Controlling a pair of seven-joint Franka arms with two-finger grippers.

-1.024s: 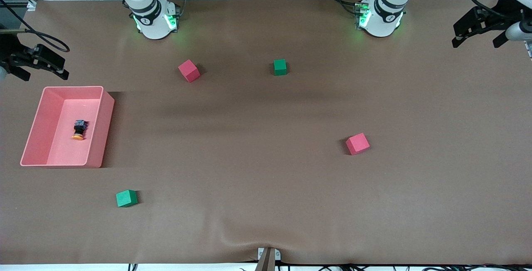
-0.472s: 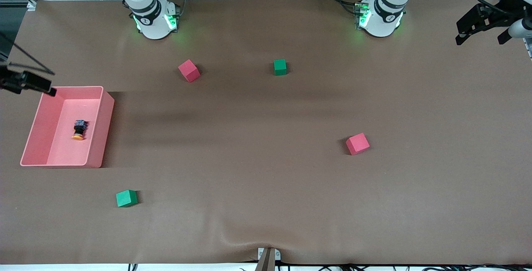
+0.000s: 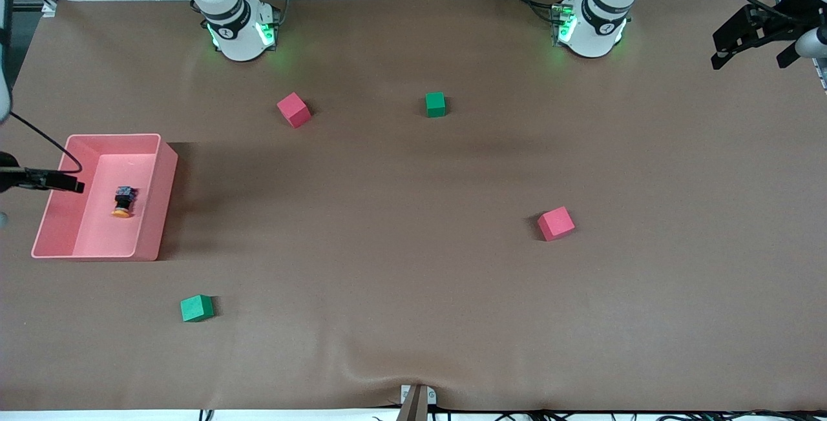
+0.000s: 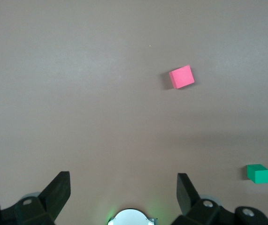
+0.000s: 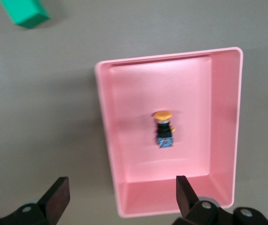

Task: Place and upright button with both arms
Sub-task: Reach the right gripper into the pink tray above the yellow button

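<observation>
The button has a black body (image 3: 123,203) beside the orange cap (image 3: 121,213). My right gripper should hold the button there next to lay it on its side on the tabletop for my left gripper.
The button (image 3: 123,202) lies on its side in a pink bin (image 3: 165,175) at the right arm's end of the table, its orange cap toward the front camera. In the right wrist view the button (image 5: 163,129) sits mid-floor of the bin (image 5: 104,126). My right gripper (image 3: 68,184) hangs over the bin's outer wall, open and empty (image 5: 122,187), with one corner of the bin below its fingers. My left gripper (image 3: 749,61) is open and empty (image 4: 123,185), up in the air over the left arm's end of the table.
Loose cubes lie on the brown table: a red cube (image 3: 294,110) and a green cube (image 3: 435,104) near the bases, a red cube (image 3: 555,223) mid-table, and a green cube (image 3: 196,308) nearer the camera than the bin. The left arm's base (image 4: 131,218) shows below its gripper.
My right gripper has swung from the table's edge near the bin's upper corner to over the bin's outer wall. My left gripper has drifted slightly toward the table's end.
</observation>
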